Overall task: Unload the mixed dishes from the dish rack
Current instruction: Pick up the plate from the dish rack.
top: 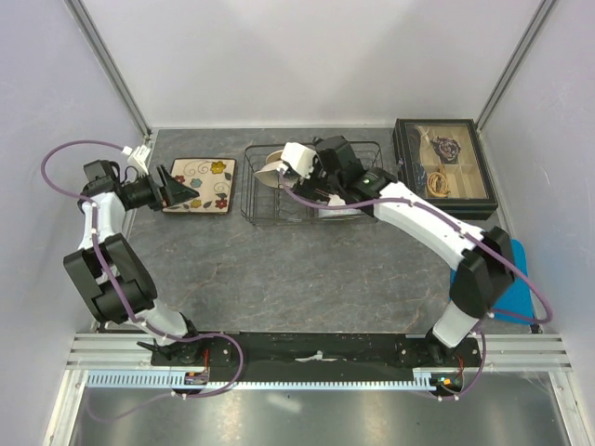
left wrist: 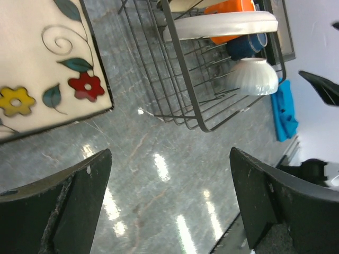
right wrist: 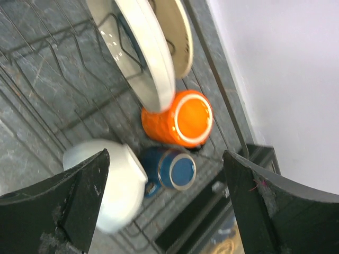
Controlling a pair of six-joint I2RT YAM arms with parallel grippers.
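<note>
I should next grab the round pale plate with my right gripper, by its rim beside the orange cup. The opposite rim stays free to grab.
The square cream plate with the flower pattern (top: pixel 200 185) (left wrist: pixel 42 69) lies flat on the table, left of the dish rack (top: pixel 311 181) (left wrist: pixel 180 79). My left gripper (top: pixel 181 190) (left wrist: pixel 169 156) hovers open at that plate's near edge, holding nothing. In the rack a round pale plate (right wrist: pixel 140 47) (left wrist: pixel 222 24) stands on edge with a cream plate (right wrist: pixel 177 37) behind it. An orange cup (right wrist: pixel 180 119), a dark blue mug (right wrist: pixel 172 169) and a white bowl (right wrist: pixel 119 185) lie beside them. My right gripper (top: pixel 321 177) (right wrist: pixel 165 156) hangs open above the mug and bowl, touching nothing.
A black glass-lidded box of trinkets (top: pixel 444 167) stands right of the rack, close to its end. A blue cloth (top: pixel 516 279) (left wrist: pixel 285 108) lies near the right arm's base. Walls close in the table on three sides.
</note>
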